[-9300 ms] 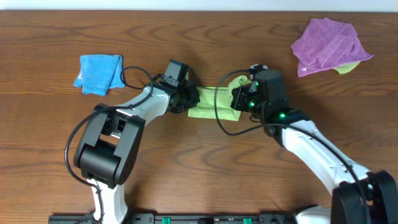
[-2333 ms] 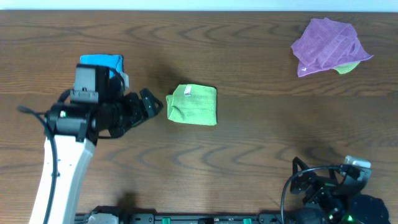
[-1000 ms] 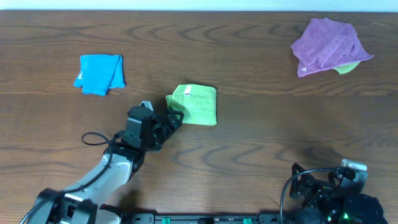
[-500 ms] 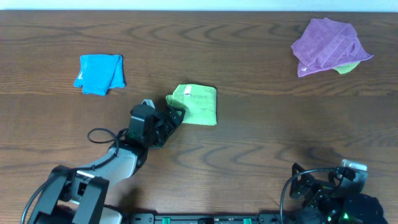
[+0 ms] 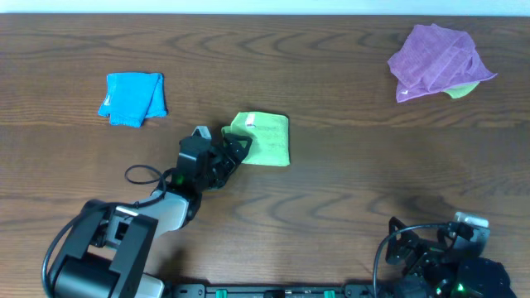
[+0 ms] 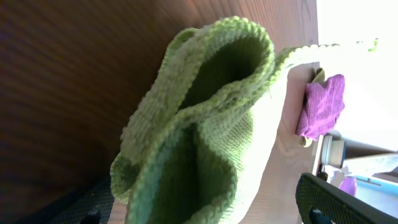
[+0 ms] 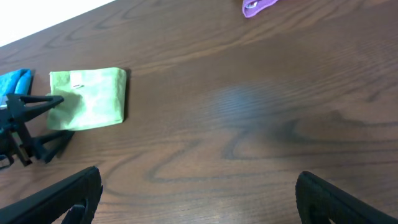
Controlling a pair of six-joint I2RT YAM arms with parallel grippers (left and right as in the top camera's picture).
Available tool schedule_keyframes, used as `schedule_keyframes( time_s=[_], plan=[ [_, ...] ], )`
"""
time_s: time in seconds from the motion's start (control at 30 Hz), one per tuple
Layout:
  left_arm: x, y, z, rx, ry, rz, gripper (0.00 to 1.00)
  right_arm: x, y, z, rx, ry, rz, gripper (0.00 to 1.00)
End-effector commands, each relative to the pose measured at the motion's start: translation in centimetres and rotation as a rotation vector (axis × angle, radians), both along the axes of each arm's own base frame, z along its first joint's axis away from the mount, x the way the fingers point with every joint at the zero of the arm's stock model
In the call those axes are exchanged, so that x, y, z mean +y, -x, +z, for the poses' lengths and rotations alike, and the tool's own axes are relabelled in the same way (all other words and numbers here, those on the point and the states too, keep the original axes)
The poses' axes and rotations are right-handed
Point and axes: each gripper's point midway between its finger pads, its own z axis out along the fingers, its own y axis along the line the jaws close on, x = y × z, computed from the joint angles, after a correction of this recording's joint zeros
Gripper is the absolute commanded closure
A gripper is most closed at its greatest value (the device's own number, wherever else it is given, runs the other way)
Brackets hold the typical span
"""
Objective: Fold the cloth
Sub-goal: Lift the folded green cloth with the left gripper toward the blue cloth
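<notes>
My left gripper should next grab the edge of the lime-green cloth, all layers together, to lay it still folded on the blue cloth.
The lime-green cloth lies folded into a small rectangle near the table's middle, its white tag facing up. My left gripper is open at the cloth's left edge, with the near-left corner between its fingers. In the left wrist view the cloth bulges up close between the spread fingers of that gripper, which do not pinch it. My right gripper is open and empty over bare wood at the front right. From there the cloth shows far to the left.
A bright blue folded cloth lies at the back left. A crumpled purple cloth sits at the back right corner over something yellow-green. The right arm is tucked at the front right edge.
My left gripper has let go of the cloth, and its open fingers now straddle the cloth's left corner. The right arm has moved away to the front right.
</notes>
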Motion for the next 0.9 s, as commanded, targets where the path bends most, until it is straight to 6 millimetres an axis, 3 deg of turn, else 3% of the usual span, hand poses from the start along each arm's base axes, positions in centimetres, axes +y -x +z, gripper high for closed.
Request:
schedule_keyframes(
  time_s=[0.0, 0.23, 0.4, 0.5, 0.57, 0.7, 0.83, 0.87],
  plan=[
    [0.2, 1.6, -3.3, 0.1, -0.043, 0.01, 0.05, -0.2, 0.0, 0.0, -0.005, -0.012, -0.023, 0.01],
    [0.6, 1.4, -4.6, 0.111, -0.067, 0.031, 0.0, -0.2, 0.0, 0.0, -0.005, -0.012, -0.023, 0.01],
    [0.5, 0.9, -4.8, 0.085, -0.068, 0.039, 0.14, -0.2, 0.0, 0.0, -0.005, -0.012, -0.023, 0.01],
    [0.6, 1.0, -5.3, 0.096, -0.073, 0.039, 0.29, -0.2, 0.0, 0.0, -0.005, -0.012, -0.023, 0.01],
    [0.5, 1.1, -5.5, 0.1, -0.075, 0.038, 0.49, -0.2, 0.0, 0.0, -0.005, -0.012, -0.023, 0.01],
    [0.3, 0.8, -5.1, 0.071, -0.071, 0.028, 0.68, -0.2, 0.0, 0.0, -0.005, -0.012, -0.023, 0.01],
    [0.1, 0.4, -4.5, 0.037, -0.068, 0.02, 0.94, -0.2, 0.0, 0.0, -0.005, -0.012, -0.023, 0.01],
    [0.0, 0.3, -4.4, 0.025, -0.071, 0.015, 0.94, -0.2, 0.0, 0.0, -0.005, -0.012, -0.023, 0.01]
  ],
)
